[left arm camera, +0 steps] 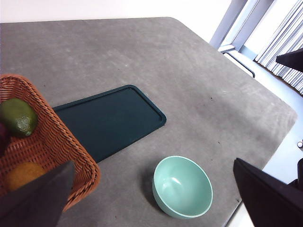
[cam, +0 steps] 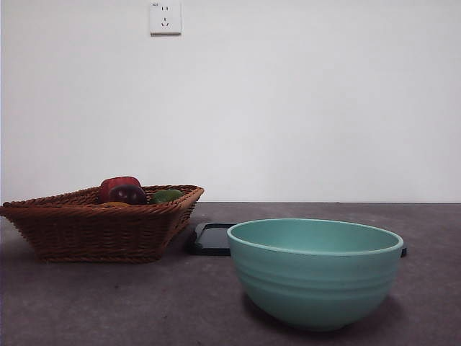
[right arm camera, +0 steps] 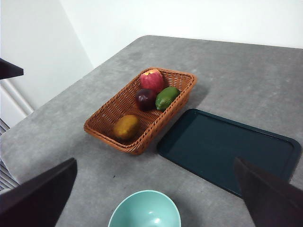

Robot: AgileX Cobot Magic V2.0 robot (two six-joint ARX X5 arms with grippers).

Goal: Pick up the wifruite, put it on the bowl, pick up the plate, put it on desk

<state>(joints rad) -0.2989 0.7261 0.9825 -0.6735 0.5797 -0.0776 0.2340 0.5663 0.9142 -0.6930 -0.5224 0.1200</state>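
Observation:
My left gripper grabs the orange-brown kiwifruit around its rounded body (cam: 115, 204) (left arm camera: 23, 175) next, to put the kiwifruit in the bowl.
The wifruite (right arm camera: 126, 126), small and orange-brown, lies in the near end of a wicker basket (right arm camera: 106, 118); it also shows in the left wrist view (left arm camera: 21, 175) and just above the basket rim in the front view (cam: 114, 205). The teal bowl (cam: 315, 270) stands empty on the desk (cam: 144, 303), also in the left wrist view (left arm camera: 182, 187). A flat dark green tray-like plate (right arm camera: 227, 151) lies between basket and bowl (left arm camera: 106, 120). My left gripper (left arm camera: 153, 163) and right gripper (right arm camera: 155, 161) are both open and empty, high above the table.
The basket (cam: 94, 227) also holds a red apple (right arm camera: 152, 80), a dark purple-red fruit (right arm camera: 145, 98) and a green fruit (right arm camera: 166, 97). The table's rounded edges show near the bowl (left arm camera: 265, 156) and beside the basket (right arm camera: 28, 137). No arm shows in the front view.

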